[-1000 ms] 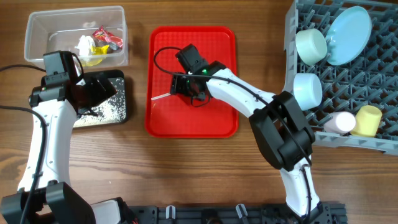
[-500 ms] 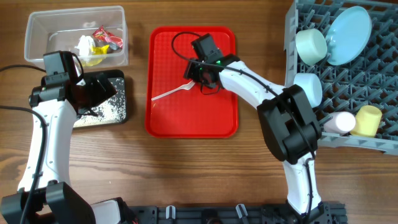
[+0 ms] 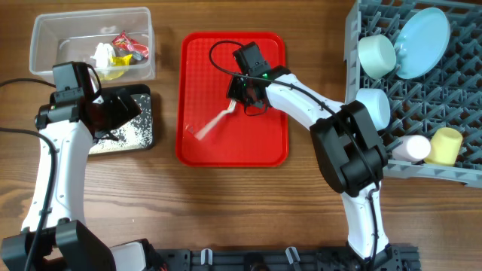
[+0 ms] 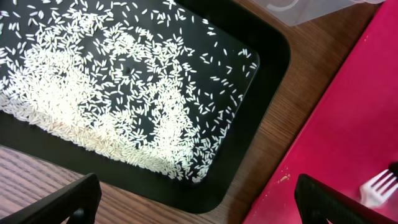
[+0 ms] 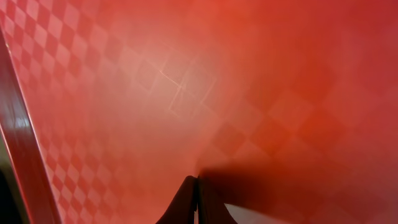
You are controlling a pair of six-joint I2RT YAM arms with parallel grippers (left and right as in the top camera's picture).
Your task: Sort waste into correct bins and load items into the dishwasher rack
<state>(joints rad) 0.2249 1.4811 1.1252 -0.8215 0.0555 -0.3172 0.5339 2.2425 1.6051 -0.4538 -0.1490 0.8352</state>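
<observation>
The white fork (image 3: pixel 213 123) (image 5: pixel 250 215) is beside my right gripper, which is shut. My right gripper should open again next, then move back toward my base to close on the fork.
On the red serving tray (image 3: pixel 263 147) lies a white fork (image 3: pixel 213 123), slanting from upper right to lower left. My right gripper (image 3: pixel 239 99) is down on the tray at the fork's tined end, jaws pressed together. In the right wrist view a pale bit of the fork's head shows right beside the fingertips. The fork's tines (image 4: pixel 380 185) reach into the left wrist view. My left gripper (image 4: pixel 199 202) hangs open and empty over the black tray (image 4: pixel 267 68), which holds rice grains (image 4: pixel 112 81).
The clear tub (image 3: pixel 45 34) at the back left holds red and yellow wrappers (image 3: pixel 129 47) and a tissue (image 3: pixel 102 53). The grey rack (image 3: pixel 444 98) on the right carries a plate (image 3: pixel 422 41), two bowls (image 3: pixel 376 54) and white and yellow cups (image 3: pixel 446 144).
My right gripper slid right and back along the tray, then closed at the fork's tined end. The fork's handle swung toward the tray's front. The left arm stayed still.
</observation>
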